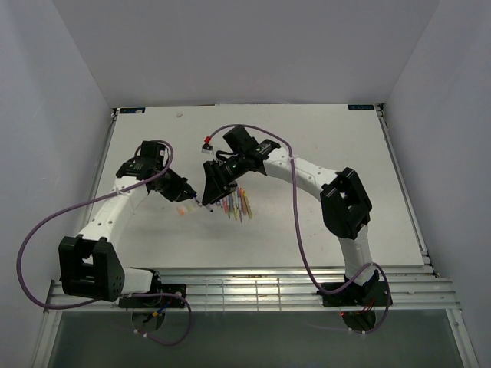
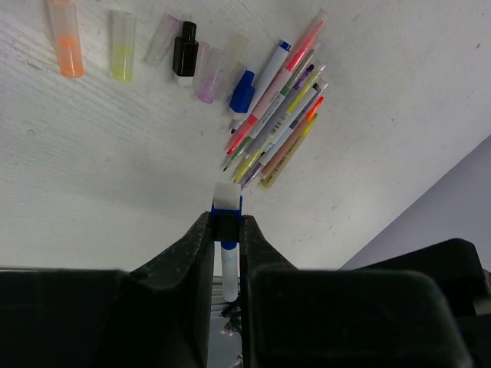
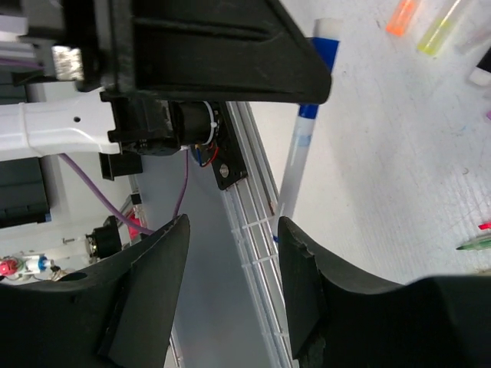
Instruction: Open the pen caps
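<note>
My right gripper grabs the blue-and-white pen [image 2: 228,264] by its white body next, past my left gripper's fingers, to open the pen's cap.
My left gripper [image 2: 227,224] is shut on a blue-and-white pen [image 2: 228,264] and holds it above the table; its blue band and white end stick out past the fingertips. In the top view this gripper [image 1: 186,193] is just left of the pen pile [image 1: 238,203]. My right gripper [image 1: 209,195] is open and empty, close beside the held pen. In the right wrist view the pen [image 3: 301,157] hangs past its open jaws [image 3: 234,230]. Loose caps lie in a row: orange [image 2: 67,42], yellow [image 2: 123,47], black [image 2: 185,50], purple [image 2: 209,75] and blue [image 2: 243,92]. A bundle of pens [image 2: 280,111] lies beside them.
The table's front edge with its metal rails [image 1: 253,287] is well in front of both grippers. Purple cables [image 1: 299,230] loop from both arms. White walls enclose the table [image 1: 322,146] at the back and sides.
</note>
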Controlling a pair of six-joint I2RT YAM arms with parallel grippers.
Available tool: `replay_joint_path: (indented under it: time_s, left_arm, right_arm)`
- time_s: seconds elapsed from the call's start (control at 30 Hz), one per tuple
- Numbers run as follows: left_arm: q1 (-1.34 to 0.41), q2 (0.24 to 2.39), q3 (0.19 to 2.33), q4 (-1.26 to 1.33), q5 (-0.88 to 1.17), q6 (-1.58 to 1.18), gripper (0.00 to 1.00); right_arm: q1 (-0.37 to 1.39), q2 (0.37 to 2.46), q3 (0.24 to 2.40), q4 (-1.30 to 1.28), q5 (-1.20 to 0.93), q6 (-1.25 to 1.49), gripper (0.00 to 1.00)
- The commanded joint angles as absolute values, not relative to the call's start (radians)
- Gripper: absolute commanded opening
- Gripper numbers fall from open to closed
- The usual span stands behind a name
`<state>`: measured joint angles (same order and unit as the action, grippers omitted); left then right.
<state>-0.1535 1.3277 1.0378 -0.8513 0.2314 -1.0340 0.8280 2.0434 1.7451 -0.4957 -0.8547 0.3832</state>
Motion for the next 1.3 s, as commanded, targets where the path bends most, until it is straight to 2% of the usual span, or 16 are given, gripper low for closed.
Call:
replay_joint_path:
  time_s: [0.0, 0.33, 0.47, 0.53, 0.57, 0.67, 0.77, 0.8, 0.87, 0.97, 1.1, 1.27]
  left_arm:
    - [-0.152, 1.278, 1.023, -0.833, 0.268, -1.048, 0.0]
    - [-0.153, 1.276, 1.042, -0.831, 0.291, -1.066, 0.0]
    - [-0.152, 1.293, 1.055, -0.818, 0.298, -1.075, 0.0]
    - [-0.152, 1.302, 1.054, -0.807, 0.296, -1.081, 0.0]
    - [-0.152, 1.304, 1.052, -0.801, 0.295, -1.083, 0.0]
    - [-0.144, 1.339, 1.08, -0.807, 0.275, -1.078, 0.0]
    - [-0.065, 1.428, 1.155, -0.853, 0.276, -1.052, 0.0]
    - [-0.033, 1.452, 1.178, -0.856, 0.288, -1.046, 0.0]
    - [0.053, 1.529, 1.233, -0.868, 0.305, -1.017, 0.0]
    - [0.083, 1.607, 1.4, -0.937, 0.255, -0.958, 0.0]
    - [0.084, 1.568, 1.43, -0.94, 0.187, -0.896, 0.0]
    - [0.101, 1.447, 1.234, -0.887, 0.192, -0.857, 0.0]
  right_arm:
    - [0.83, 2.056, 1.723, -0.459, -0.819, 0.388, 0.55]
    - [0.853, 2.126, 1.761, -0.445, -0.805, 0.405, 0.49]
    - [0.862, 2.143, 1.756, -0.408, -0.819, 0.449, 0.32]
    - [0.867, 2.141, 1.755, -0.402, -0.827, 0.46, 0.19]
    - [0.867, 2.138, 1.752, -0.413, -0.818, 0.459, 0.08]
    - [0.88, 2.103, 1.752, -0.554, -0.714, 0.376, 0.08]
    - [0.937, 2.039, 1.737, -0.71, -0.318, 0.248, 0.08]
    - [0.954, 2.022, 1.717, -0.76, -0.249, 0.23, 0.08]
    - [0.989, 1.958, 1.631, -0.769, -0.114, 0.218, 0.08]
    - [1.009, 1.898, 1.585, -0.784, -0.014, 0.212, 0.08]
    - [0.944, 1.85, 1.585, -0.755, -0.145, 0.224, 0.08]
    - [0.862, 1.821, 1.554, -0.654, -0.446, 0.213, 0.08]
